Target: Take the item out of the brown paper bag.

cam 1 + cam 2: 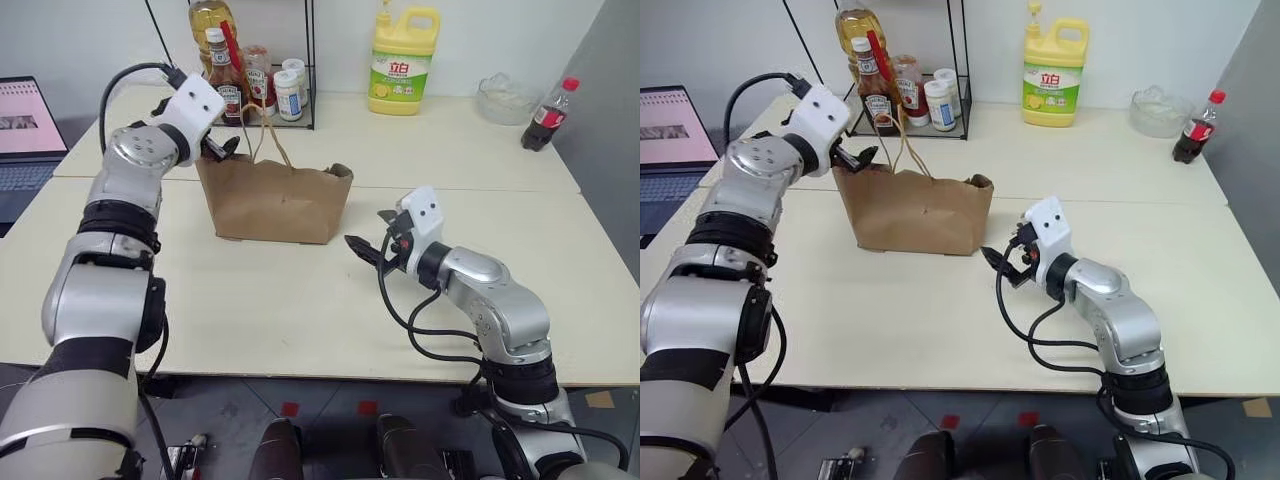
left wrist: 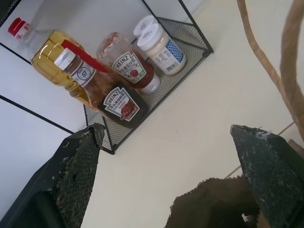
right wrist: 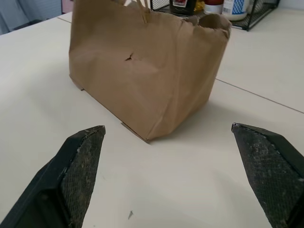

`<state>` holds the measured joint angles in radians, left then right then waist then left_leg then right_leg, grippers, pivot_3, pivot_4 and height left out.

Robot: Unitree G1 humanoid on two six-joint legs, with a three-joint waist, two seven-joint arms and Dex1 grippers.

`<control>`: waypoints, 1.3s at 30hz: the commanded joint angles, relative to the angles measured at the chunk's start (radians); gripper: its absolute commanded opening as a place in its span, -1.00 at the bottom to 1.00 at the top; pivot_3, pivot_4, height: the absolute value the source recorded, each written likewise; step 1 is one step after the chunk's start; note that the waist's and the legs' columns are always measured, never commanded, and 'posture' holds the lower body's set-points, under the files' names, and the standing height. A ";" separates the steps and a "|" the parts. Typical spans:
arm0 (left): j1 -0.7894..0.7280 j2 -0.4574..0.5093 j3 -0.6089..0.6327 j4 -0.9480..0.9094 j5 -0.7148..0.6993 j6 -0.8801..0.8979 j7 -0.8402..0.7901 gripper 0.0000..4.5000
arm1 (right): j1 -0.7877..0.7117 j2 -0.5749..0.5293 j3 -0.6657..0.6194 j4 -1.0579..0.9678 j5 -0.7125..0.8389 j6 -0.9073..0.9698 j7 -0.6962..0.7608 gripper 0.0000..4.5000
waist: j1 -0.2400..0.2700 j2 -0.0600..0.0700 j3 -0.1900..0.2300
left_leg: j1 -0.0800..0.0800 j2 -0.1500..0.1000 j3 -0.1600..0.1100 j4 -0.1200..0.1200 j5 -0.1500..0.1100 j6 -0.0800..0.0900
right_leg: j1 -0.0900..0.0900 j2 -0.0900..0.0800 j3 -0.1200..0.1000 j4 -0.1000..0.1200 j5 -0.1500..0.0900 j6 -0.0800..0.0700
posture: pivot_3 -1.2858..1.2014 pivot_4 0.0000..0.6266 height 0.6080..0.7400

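The bag still stands upright with its twine handle rising above the torn rim, so my left gripper should next tip the bag over toward my base with its fingers open; it's too early to pinch the handle.
The brown paper bag stands upright on the cream table, its twine handles sticking up. The item is hidden inside the bag. My left gripper hovers open at the bag's upper left corner, just above the torn rim, with nothing between its fingers. My right gripper hangs open low over the table, a short way right of the bag and pointing at its side; it holds nothing.
Behind the bag a black wire rack holds sauce bottles, jars and an oil bottle. A yellow detergent jug, a glass bowl and a cola bottle stand along the far edge. A laptop sits at far left.
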<state>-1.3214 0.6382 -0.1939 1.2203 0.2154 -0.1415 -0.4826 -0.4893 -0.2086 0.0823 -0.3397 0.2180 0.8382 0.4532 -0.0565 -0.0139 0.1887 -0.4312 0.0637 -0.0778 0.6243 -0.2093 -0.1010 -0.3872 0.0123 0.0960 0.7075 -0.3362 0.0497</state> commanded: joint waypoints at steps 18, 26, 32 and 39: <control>-0.007 0.067 -0.032 -0.074 0.062 -0.022 -0.589 1.00 | 0.000 0.002 0.007 0.054 0.027 -0.061 -0.022 0.99 | 0.000 0.000 0.000 | -0.001 0.000 0.000 0.001 0.001 -0.002 | -0.001 0.000 0.000 0.002 0.000 0.000 | 0.03 -0.52 1.00; 0.298 0.196 0.018 -0.679 -0.072 0.263 -0.838 1.00 | 0.033 0.008 -0.001 0.144 0.019 -0.122 -0.029 0.99 | -0.002 0.000 0.000 | 0.000 0.000 -0.001 0.001 0.001 -0.002 | -0.001 0.000 0.000 0.005 0.000 0.000 | 0.03 -0.52 1.00; 0.549 0.236 0.056 -1.126 -0.165 0.549 -0.856 1.00 | 0.063 -0.012 -0.017 0.185 0.005 -0.158 -0.036 0.99 | 0.002 0.000 0.000 | 0.000 0.000 -0.001 0.004 0.000 0.000 | 0.000 0.000 0.000 0.006 0.000 0.000 | 0.03 -0.52 1.00; 0.780 0.262 0.060 -1.490 -0.246 0.808 -0.814 1.00 | 0.065 -0.029 -0.036 0.210 -0.005 -0.175 -0.064 0.99 | 0.000 0.000 0.000 | 0.001 0.001 -0.001 0.005 0.000 0.000 | 0.001 0.000 0.000 0.006 0.000 0.000 | 0.03 -0.52 1.00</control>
<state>-0.5534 0.8783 -0.1397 -0.2131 -0.0157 0.6275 -1.3155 -0.4171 -0.2323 0.0636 -0.1105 0.2159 0.6860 0.3950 -0.0564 -0.0142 0.1885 -0.4302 0.0644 -0.0791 0.6288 -0.2091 -0.1005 -0.3860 0.0128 0.0964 0.7140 -0.3363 0.0498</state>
